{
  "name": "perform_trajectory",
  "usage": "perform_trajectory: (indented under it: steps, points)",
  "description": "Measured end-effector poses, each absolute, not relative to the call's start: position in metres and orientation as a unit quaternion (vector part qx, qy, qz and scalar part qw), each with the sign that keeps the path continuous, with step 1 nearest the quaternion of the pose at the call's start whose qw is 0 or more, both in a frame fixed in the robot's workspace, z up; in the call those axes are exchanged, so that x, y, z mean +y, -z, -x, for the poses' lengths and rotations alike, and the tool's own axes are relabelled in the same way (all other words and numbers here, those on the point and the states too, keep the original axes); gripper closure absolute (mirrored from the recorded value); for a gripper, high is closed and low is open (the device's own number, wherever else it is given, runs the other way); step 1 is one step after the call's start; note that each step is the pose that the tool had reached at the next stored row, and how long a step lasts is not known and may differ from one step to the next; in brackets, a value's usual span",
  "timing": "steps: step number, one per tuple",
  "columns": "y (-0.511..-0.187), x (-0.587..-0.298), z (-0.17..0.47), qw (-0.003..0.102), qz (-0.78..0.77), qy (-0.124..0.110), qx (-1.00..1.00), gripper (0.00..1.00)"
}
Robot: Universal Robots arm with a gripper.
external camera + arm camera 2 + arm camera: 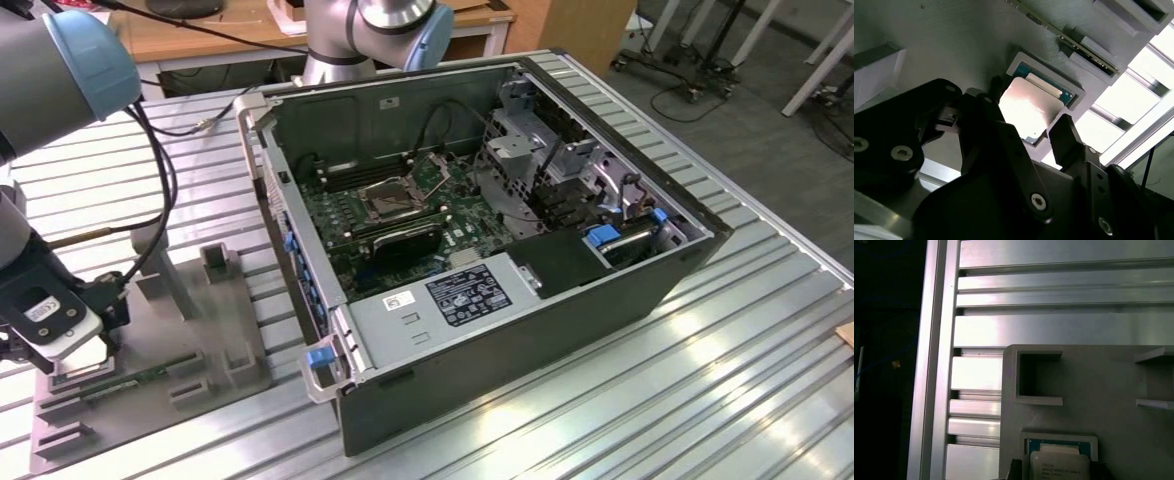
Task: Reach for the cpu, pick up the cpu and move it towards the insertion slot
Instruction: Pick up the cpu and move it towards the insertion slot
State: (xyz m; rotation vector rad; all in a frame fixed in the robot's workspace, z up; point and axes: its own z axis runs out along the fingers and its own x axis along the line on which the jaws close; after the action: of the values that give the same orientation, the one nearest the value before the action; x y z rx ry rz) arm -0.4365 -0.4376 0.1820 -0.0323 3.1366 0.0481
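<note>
My gripper grabs the cpu by the middle of its open side edges next, since the fixture's raised rim wraps around the cpu's corners.
The cpu (1030, 109), a flat square chip with a pale shiny top, lies in a shallow recess of the grey fixture plate (954, 45); in the first wrist view the cpu (1059, 466) sits in the same grey-edged recess. My gripper (1029, 114) is low over it, open, with one black finger (996, 107) on one side of the chip and the other finger (1066, 135) on the opposite side, both close to its edges. In the exterior view the gripper (64, 362) hangs at the left over the fixture plate (200, 330). The insertion slot (396, 198) is a square socket on the motherboard inside the open computer case.
The open computer case (534, 330) stands in the middle of the ribbed metal table (694, 390). A narrow green memory stick (127, 382) lies on the fixture near the gripper. Raised grey blocks (220, 265) stand on the plate. Cables (154, 190) hang from the arm.
</note>
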Motion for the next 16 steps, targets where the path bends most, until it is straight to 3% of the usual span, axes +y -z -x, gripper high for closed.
perform_trajectory:
  steps: [1,2,16]
  points:
    - [-0.1820,-0.4376,0.4365,0.002,0.010,-0.015,1.000,0.33]
    - [-0.1820,-0.4376,0.4365,0.002,0.010,-0.015,1.000,0.40]
    - [-0.1834,-0.4375,0.4358,0.002,0.010,-0.015,1.000,0.40]
